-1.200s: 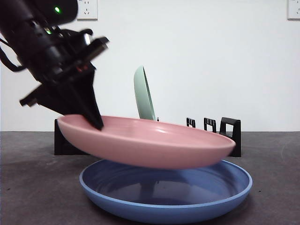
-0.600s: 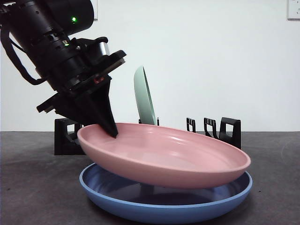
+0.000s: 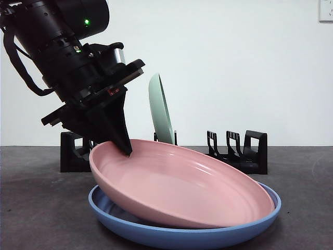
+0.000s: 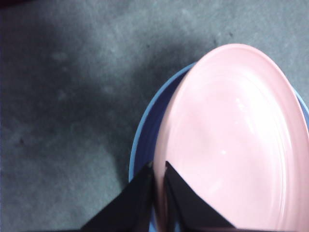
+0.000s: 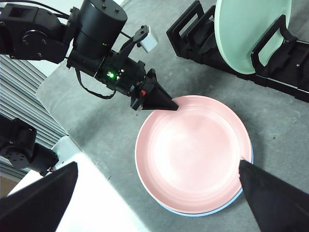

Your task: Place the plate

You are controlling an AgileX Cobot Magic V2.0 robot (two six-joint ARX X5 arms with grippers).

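Observation:
My right gripper takes hold of the green plate by its rim (image 3: 155, 78) next, to stack the green plate over the pink plate (image 3: 182, 187).
A pink plate (image 3: 182, 187) lies tilted over a blue plate (image 3: 208, 237) on the dark table. Its right edge rests inside the blue plate and its left edge is raised. My left gripper (image 3: 122, 146) is shut on that raised rim, one jaw inside the plate and one outside. The left wrist view shows the jaws (image 4: 158, 179) pinching the rim of the pink plate (image 4: 236, 145), with the blue plate (image 4: 142, 140) peeking out beneath. My right gripper (image 5: 158, 163) hangs open high above the pink plate (image 5: 193, 150) and looks down on the left gripper (image 5: 164, 104).
A black dish rack (image 3: 250, 151) stands behind the plates, with a pale green plate (image 3: 160, 109) upright in one slot. From above, the rack (image 5: 193, 29) and green plate (image 5: 251, 29) sit at the table's far side. A table edge runs near the left arm's base.
The left gripper has carried the pink plate down and to the right. The plate went from hovering tilted above the blue plate to resting tilted inside it.

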